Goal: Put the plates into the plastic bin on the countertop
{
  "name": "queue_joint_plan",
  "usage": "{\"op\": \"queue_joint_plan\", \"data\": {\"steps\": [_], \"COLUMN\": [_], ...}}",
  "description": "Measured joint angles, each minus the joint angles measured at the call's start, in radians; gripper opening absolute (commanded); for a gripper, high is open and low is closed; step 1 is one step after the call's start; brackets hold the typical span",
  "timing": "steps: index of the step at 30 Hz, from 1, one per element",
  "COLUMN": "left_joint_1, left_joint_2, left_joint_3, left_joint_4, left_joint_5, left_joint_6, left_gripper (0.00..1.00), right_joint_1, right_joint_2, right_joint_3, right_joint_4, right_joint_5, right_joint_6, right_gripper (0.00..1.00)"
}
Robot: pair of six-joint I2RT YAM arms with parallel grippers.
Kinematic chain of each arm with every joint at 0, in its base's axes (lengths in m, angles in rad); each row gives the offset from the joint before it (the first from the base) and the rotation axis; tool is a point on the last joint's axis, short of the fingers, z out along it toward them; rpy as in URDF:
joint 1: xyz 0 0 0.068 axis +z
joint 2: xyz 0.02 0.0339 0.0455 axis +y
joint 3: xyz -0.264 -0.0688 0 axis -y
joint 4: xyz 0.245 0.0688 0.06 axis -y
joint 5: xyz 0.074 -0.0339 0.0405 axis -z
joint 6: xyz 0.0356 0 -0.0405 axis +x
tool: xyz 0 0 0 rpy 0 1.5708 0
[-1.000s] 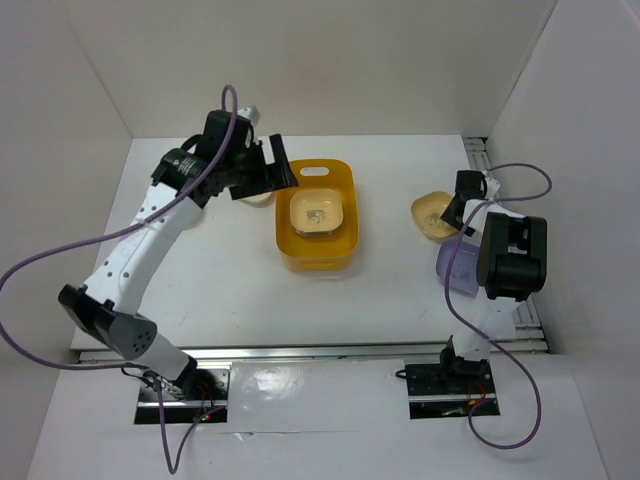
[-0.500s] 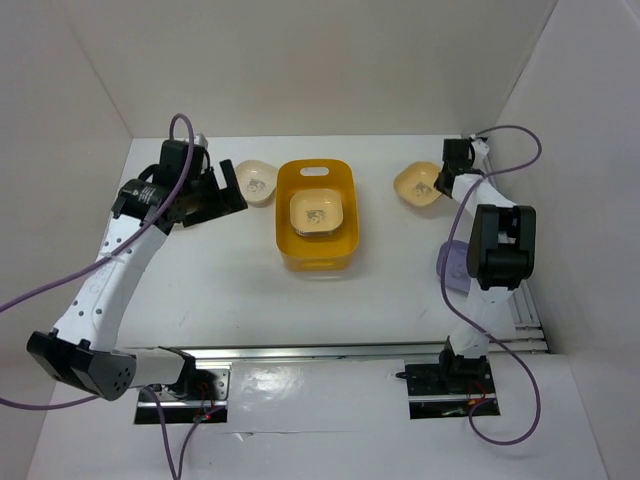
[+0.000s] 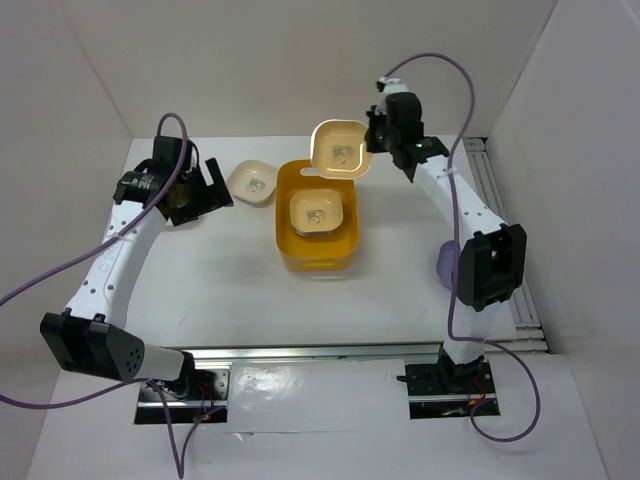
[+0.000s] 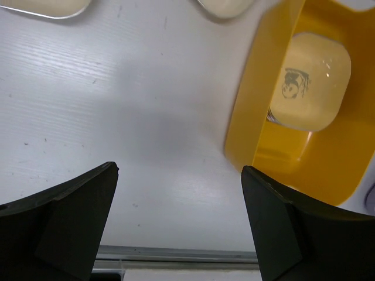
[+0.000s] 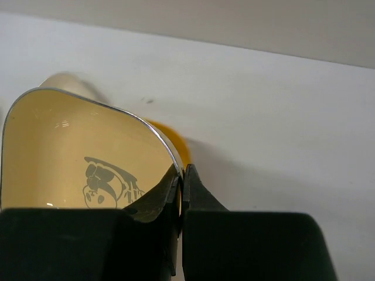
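Observation:
My left gripper should next take the cream plate by its near rim [image 4: 61,16], leaving the plate's base free, to set it from the countertop into the plastic bin.
My right gripper [image 3: 378,140] is shut on the rim of a yellow-orange plate [image 3: 340,148] and holds it in the air over the far end of the plastic bin [image 3: 284,235]. In the right wrist view the fingers pinch that plate [image 5: 76,158] at its edge. A cream plate [image 3: 317,212] lies inside the bin, and shows in the left wrist view [image 4: 310,82]. A cream plate [image 3: 253,182] sits on the countertop left of the bin. My left gripper [image 3: 208,190] is open and empty, left of that plate. A lavender plate [image 3: 447,263] lies near the right arm.
White walls bound the countertop [image 3: 230,280] on three sides. A metal rail [image 3: 525,300] runs along the right edge. In the left wrist view, two cream plate edges [image 4: 44,7] show at the top, and the bin wall [image 4: 246,117] stands to the right.
My right gripper has carried the yellow-orange plate from the right side leftward and up, to above the bin's far end. My left gripper has drawn back slightly left, away from the bin.

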Motion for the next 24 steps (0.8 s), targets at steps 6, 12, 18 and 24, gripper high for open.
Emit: {"op": "queue_joint_plan", "data": {"steps": [6, 12, 18, 24], "left_joint_1": [0.120, 0.230, 0.327, 0.395], "left_joint_2": [0.105, 0.196, 0.381, 0.465], "left_joint_3": [0.149, 0.211, 0.214, 0.206], "left_joint_4": [-0.011, 0.034, 0.096, 0.137], "left_joint_5": [0.000, 0.002, -0.005, -0.023], "left_joint_6": [-0.008, -0.042, -0.068, -0.073], "left_gripper": [1.00, 1.00, 1.00, 1.00], "right_joint_1": [0.193, 0.185, 0.170, 0.269], "right_joint_2": [0.043, 0.143, 0.182, 0.130], "right_joint_3": [0.008, 0.008, 0.009, 0.011], "right_joint_4": [-0.050, -0.101, -0.113, -0.099], "right_joint_5": [-0.035, -0.052, -0.070, -0.076], "right_joint_6": [-0.101, -0.157, -0.156, -0.138], "right_gripper": [0.00, 0.03, 1.00, 1.00]}}
